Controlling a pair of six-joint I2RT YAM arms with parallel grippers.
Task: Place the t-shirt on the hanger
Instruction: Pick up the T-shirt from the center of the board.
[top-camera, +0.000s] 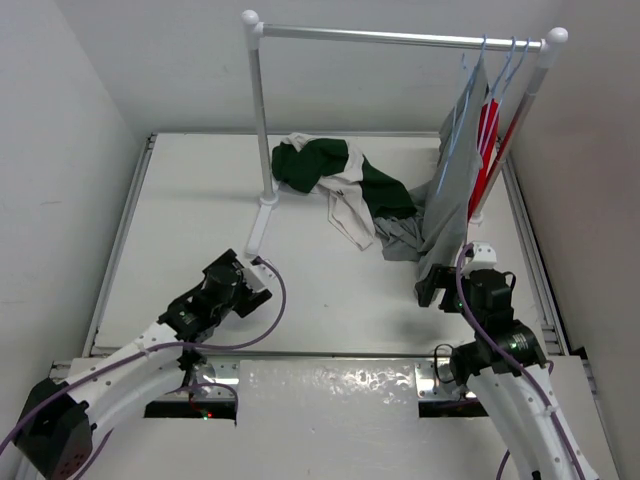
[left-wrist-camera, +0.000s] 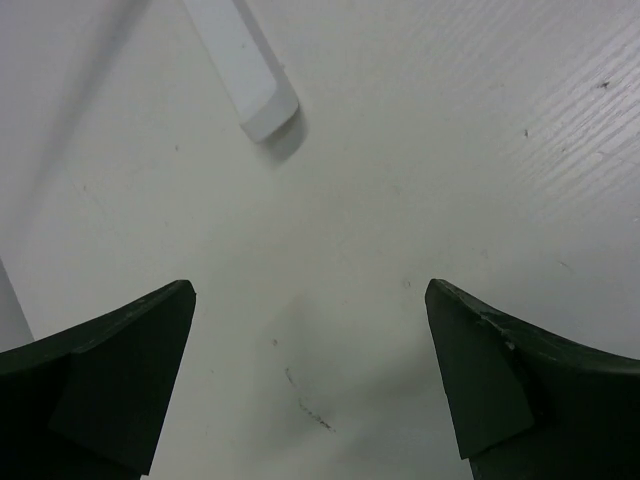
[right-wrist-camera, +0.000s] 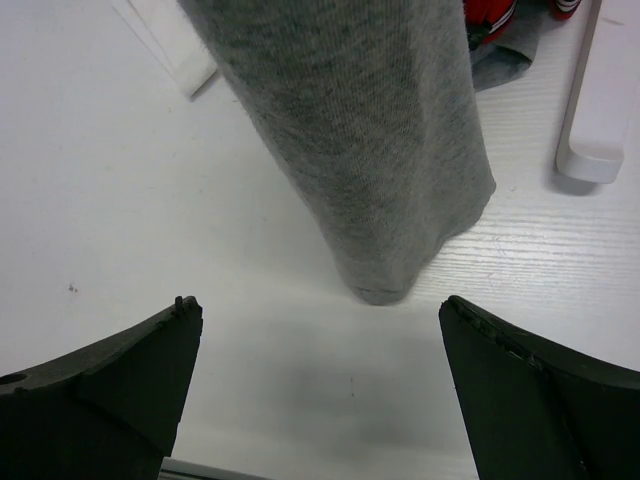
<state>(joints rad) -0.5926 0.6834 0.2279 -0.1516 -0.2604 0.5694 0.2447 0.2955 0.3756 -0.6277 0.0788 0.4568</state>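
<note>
The crumpled t-shirt should be grabbed next by its dark green fold (top-camera: 309, 165) with my left gripper. The off-white part can then unfold for the hanger.
The t-shirt (top-camera: 340, 178), dark green and off-white, lies crumpled on the table under the rack rail, toward the back. Pale-blue wire hangers (top-camera: 510, 62) hang by their hooks at the right end of the rail; I cannot tell whether one is bare. My left gripper (top-camera: 248, 272) is open and empty, low over the table near the rack's left foot, well short of the t-shirt; its view (left-wrist-camera: 310, 288) shows bare table. My right gripper (top-camera: 428, 290) is open and empty just in front of the hanging grey garment's bottom hem (right-wrist-camera: 380, 285).
The white rack has a left post (top-camera: 258, 110) with a foot (left-wrist-camera: 250, 80) and a right foot (right-wrist-camera: 598, 100). A grey garment (top-camera: 455, 185) and a red garment (top-camera: 487, 135) hang at its right end. A grey cloth (top-camera: 400, 238) lies beside the t-shirt.
</note>
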